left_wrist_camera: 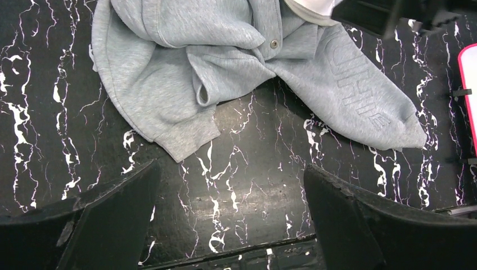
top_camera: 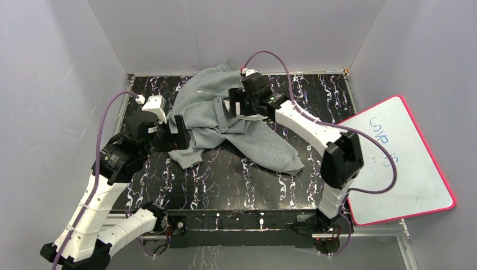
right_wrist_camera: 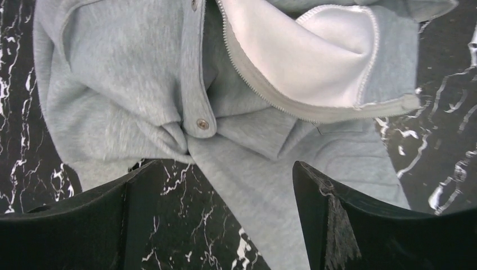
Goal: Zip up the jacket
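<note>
I should next grab the jacket by the edge (top_camera: 221,116) (right_wrist_camera: 197,107) of the snap-button strip with my right gripper, to pull that front of the jacket flat for zipping up.
The light grey fleece jacket (top_camera: 225,121) lies crumpled at the middle back of the black marbled table (top_camera: 225,180), unzipped. In the right wrist view its white lining (right_wrist_camera: 315,56) shows, folded back along the open zipper teeth (right_wrist_camera: 253,79), beside a snap button (right_wrist_camera: 202,124). My right gripper (right_wrist_camera: 224,166) hovers open over the jacket (right_wrist_camera: 124,84), above a sleeve. My left gripper (left_wrist_camera: 230,169) is open over bare table, near the cuff of a sleeve. A sleeve with raised lettering (left_wrist_camera: 360,95) stretches right. In the top view the left gripper (top_camera: 179,130) is at the jacket's left edge, the right gripper (top_camera: 237,107) over its middle.
A whiteboard with a pink rim (top_camera: 399,163) leans off the table's right side, and its edge shows in the left wrist view (left_wrist_camera: 469,84). Grey walls (top_camera: 236,34) close in the back and sides. The table's front edge (left_wrist_camera: 225,254) runs along the bottom of the left wrist view.
</note>
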Motion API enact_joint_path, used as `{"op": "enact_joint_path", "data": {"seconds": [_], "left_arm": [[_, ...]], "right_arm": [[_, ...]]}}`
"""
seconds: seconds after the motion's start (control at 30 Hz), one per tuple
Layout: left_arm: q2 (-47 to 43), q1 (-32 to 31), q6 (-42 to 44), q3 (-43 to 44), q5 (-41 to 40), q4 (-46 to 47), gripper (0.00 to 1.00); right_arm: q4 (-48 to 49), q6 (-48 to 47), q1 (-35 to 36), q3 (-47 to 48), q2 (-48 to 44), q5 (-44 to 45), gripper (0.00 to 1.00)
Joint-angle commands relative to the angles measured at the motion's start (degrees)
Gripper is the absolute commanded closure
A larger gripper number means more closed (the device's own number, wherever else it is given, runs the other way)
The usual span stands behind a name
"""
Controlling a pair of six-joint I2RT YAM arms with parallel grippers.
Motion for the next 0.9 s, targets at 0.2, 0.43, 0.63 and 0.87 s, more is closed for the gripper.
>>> {"op": "enact_joint_path", "data": {"seconds": [0.2, 0.43, 0.63, 0.87], "left_arm": [[-1.39, -0.27, -0.03, -0.69, 0.23, -1.81, 0.02], [-2.29, -0.28, 0.62, -0.05, -0.39, -3.86, 0.02], [-3.12, -0.27, 0.43, -0.78, -0.16, -4.45, 0.02], [-3.38, -0.27, 0.36, -1.76, -0.38, -4.37, 0.02]], "right_arm": [[3.62, 7.67, 0.08, 14.52, 15.39, -4.79, 0.1], [2.6, 11.89, 0.24, 23.49, 25.47, -8.95, 0.18], [2.52, 13.99, 0.6, 26.96, 30.88, -12.38, 0.31], [2.95, 13.18, 1.07, 24.55, 30.05, -13.92, 0.77]]}}
